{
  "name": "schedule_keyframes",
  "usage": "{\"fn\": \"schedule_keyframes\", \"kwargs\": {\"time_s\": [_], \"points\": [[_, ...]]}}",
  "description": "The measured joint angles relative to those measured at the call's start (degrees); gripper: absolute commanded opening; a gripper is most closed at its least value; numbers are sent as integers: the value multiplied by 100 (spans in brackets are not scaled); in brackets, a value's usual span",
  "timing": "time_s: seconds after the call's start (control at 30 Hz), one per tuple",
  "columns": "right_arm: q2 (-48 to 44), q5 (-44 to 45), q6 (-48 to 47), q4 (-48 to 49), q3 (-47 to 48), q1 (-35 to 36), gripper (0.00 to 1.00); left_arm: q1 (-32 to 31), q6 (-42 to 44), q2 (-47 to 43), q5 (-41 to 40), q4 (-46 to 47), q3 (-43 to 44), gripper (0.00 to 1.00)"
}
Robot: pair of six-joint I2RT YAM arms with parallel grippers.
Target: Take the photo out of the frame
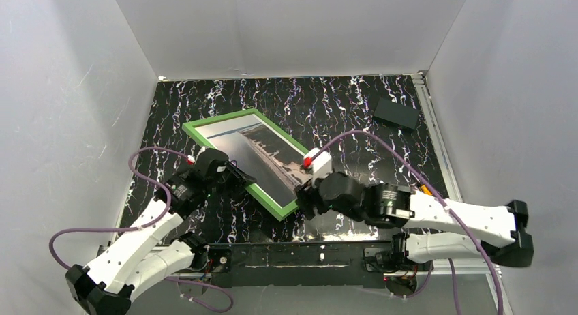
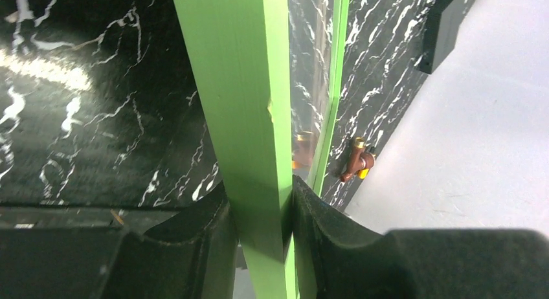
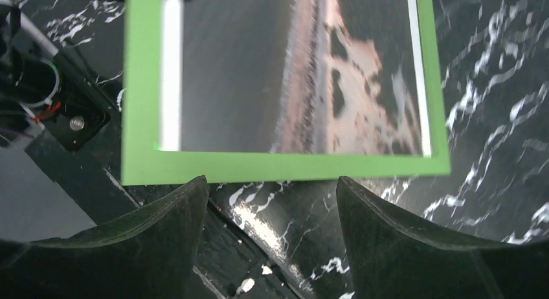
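I will next grab the frame [image 1: 222, 121] with my right gripper by the long edge that my left gripper holds, near the corner, to turn the frame over, and then I will take the photo out.
The frame [image 1: 222, 121], bright green and thin, is held up at an angle above the middle of the black marbled table. The photo [image 1: 262, 155] sits inside it, a grey-beige scene with a white border. My left gripper [image 1: 238, 179] is shut on the frame's long left edge; the left wrist view shows the green bar [image 2: 239, 85] pinched between both black fingers [image 2: 262, 215]. My right gripper [image 1: 302, 192] stands open just short of the frame's near short edge [image 3: 285, 166]. Nothing lies between its fingers [image 3: 272, 202], and the photo [image 3: 259, 72] is beyond them.
A flat black box [image 1: 395, 112] lies at the back right of the table. A small brown and yellow fitting [image 2: 357, 160] sits near the right wall. White walls close in the table on three sides, with a metal rail [image 1: 436, 144] along the right edge.
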Motion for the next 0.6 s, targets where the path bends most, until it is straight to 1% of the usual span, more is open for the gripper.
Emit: {"fn": "schedule_keyframes", "kwargs": {"time_s": [0.07, 0.17, 0.3, 0.4, 0.6], "points": [[385, 540, -444, 66, 361, 654, 79, 0, 0, 138, -48, -527, 407, 0], [1051, 1086, -1014, 168, 730, 1298, 79, 0, -11, 315, -96, -1150, 848, 0], [1779, 1506, -1604, 195, 1224, 1578, 79, 9, 2, 551, -227, -1895, 1250, 0], [2129, 1729, -1939, 221, 1539, 1703, 79, 13, 20, 660, -251, -2188, 1478, 0], [2269, 1965, -2304, 170, 1969, 2238, 79, 13, 214, 702, -323, -2581, 1766, 0]]}}
